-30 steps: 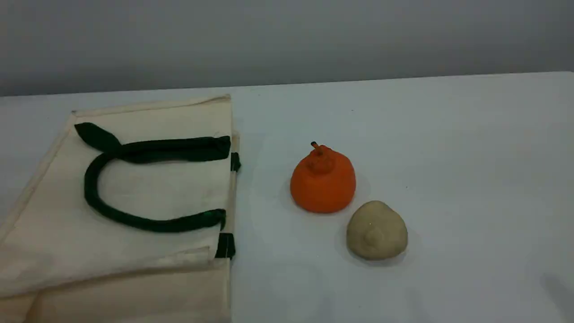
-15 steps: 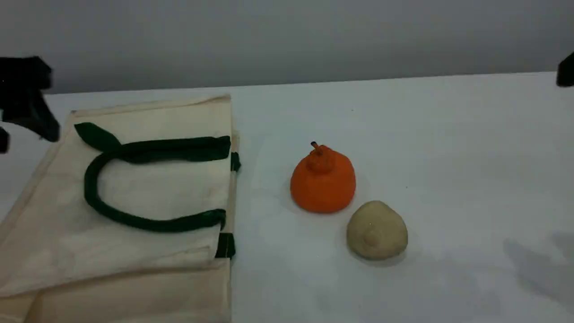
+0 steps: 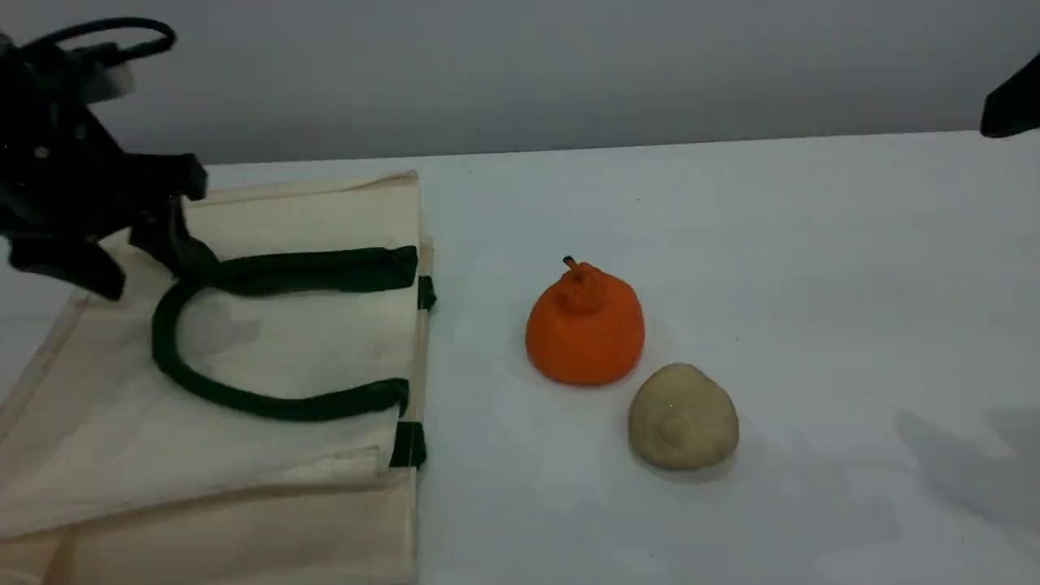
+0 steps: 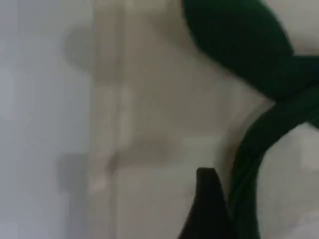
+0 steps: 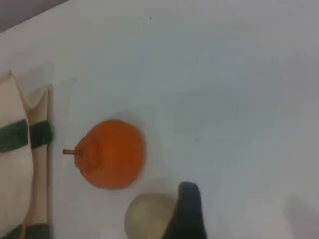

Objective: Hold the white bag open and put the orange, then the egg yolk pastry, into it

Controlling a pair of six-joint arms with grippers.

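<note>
I will next use my left gripper to pick up the green handle by its curved loop, which lies on top of the flat bag, to hold the bag (image 3: 284, 341) open.
The white bag (image 3: 284, 341) lies flat on the left of the table, mouth edge to the right, with a dark green handle (image 3: 244, 402) looped on top. My left gripper (image 3: 142, 260) hovers open over the bag's far left part, one finger beside the handle's upper end (image 4: 249, 45). To the right of the bag stands the orange (image 3: 585, 325), with the beige egg yolk pastry (image 3: 682, 416) just in front of it on its right. Only a black part of my right arm (image 3: 1011, 106) shows at the far right edge. Its fingertip (image 5: 187, 211) hangs above the bare table, well to the right of the pastry (image 5: 147, 216), holding nothing.
The white table (image 3: 812, 244) runs back to a grey wall. The bag's near part reaches the view's bottom left edge. A second green strap end (image 3: 409, 445) peeks out at the bag's mouth edge.
My left gripper has come in from the left edge and moved right and down over the bag's far corner. The right arm's tip shows slightly further in. Bag, orange and pastry are unmoved.
</note>
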